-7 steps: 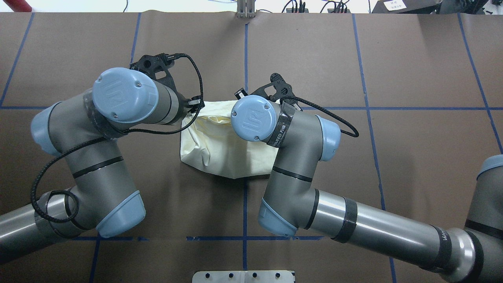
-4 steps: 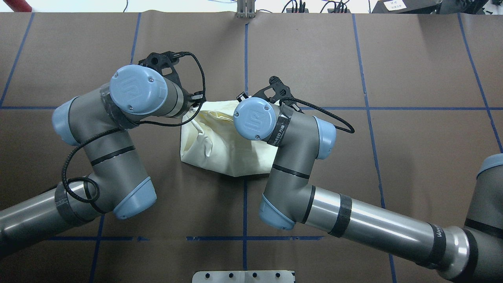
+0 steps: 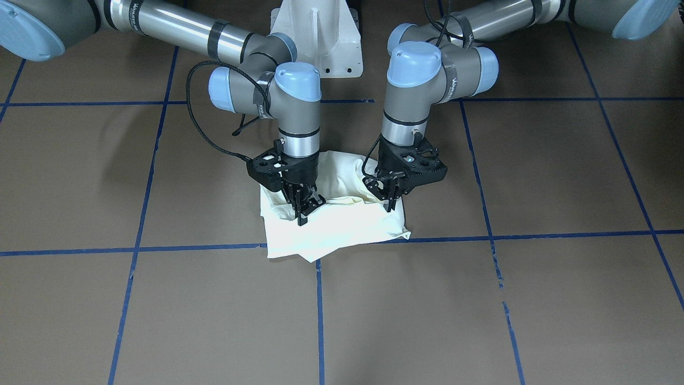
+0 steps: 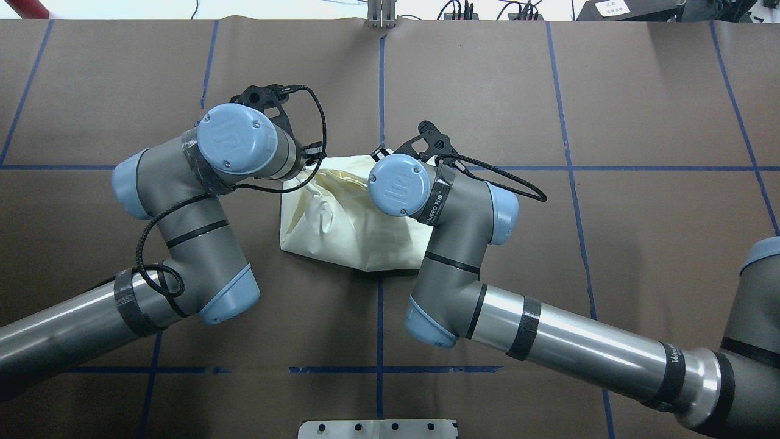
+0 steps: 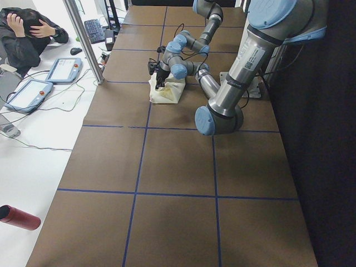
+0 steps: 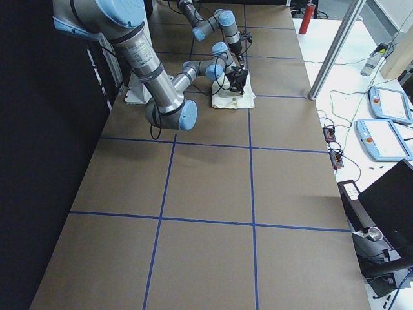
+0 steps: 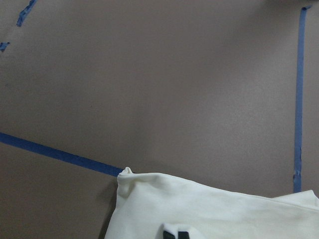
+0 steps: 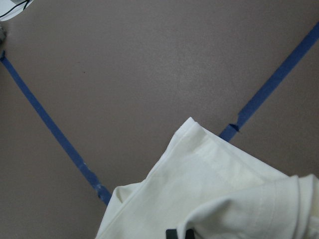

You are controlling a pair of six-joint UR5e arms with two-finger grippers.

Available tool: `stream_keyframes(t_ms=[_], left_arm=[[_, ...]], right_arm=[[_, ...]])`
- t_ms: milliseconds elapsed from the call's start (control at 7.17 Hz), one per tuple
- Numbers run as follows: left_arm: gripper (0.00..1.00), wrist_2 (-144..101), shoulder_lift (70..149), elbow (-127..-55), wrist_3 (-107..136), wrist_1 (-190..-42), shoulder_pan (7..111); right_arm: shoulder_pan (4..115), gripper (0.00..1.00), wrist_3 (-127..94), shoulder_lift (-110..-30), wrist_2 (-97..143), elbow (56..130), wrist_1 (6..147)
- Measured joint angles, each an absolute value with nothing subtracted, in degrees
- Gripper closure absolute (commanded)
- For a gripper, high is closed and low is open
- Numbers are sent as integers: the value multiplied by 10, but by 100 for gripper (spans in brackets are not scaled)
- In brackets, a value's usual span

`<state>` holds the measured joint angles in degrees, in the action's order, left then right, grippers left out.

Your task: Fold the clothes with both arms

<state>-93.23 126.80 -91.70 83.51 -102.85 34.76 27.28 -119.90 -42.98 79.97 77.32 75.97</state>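
Note:
The fold in my left gripper's fingers is held a little above the T-shirt's flat lower layer [image 3: 383, 224] [image 7: 219, 208]. The fold would settle if my left gripper opened now.
The cream-white T-shirt [image 3: 342, 227] lies as a folded, rumpled bundle in the middle of the brown table [image 3: 481, 299], plain side up, also seen in the overhead view [image 4: 341, 228]. In the front-facing view, my left gripper [image 3: 389, 205] points down at the bundle's right end, its fingers pinched together on a raised fold. My right gripper [image 3: 303, 212] points down at the bundle's left part, shut on another fold. Each wrist view shows a cloth edge [image 7: 209, 204] [image 8: 199, 179] over the table, with black fingertips [image 7: 174, 234] at the bottom rim.
Blue tape lines [image 3: 481, 236] divide the table into squares. The white pedestal [image 3: 316, 37] stands behind the arms. A person [image 5: 28, 30] sits at a side desk with tablets [image 5: 61, 69]; a metal post [image 5: 83, 41] and a red bottle [image 5: 19, 217] are beside the table.
The left arm's wrist and elbow have swung to the right and a little farther away, towards the right arm. The right arm shifted slightly. The cloth's far left part is drawn in.

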Motion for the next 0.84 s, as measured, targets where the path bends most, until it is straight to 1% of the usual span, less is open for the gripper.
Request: stream_keyframes(t_ms=[139, 279, 418, 697, 837], left_arm=[[100, -932, 1267, -910, 835, -1033, 347], [36, -932, 1267, -907, 835, -1035, 347], [0, -933, 1267, -907, 828, -1036, 348], [0, -940, 1265, -914, 760, -1040, 356], [0, -960, 1263, -919, 723, -1046, 372]], right_arm=[[275, 85, -1195, -430, 800, 770, 756], [277, 1, -1183, -430, 800, 769, 755], [277, 0, -1149, -430, 799, 768, 755], [285, 0, -1060, -429, 811, 776, 755], [292, 0, -1019, -430, 842, 795, 755]])
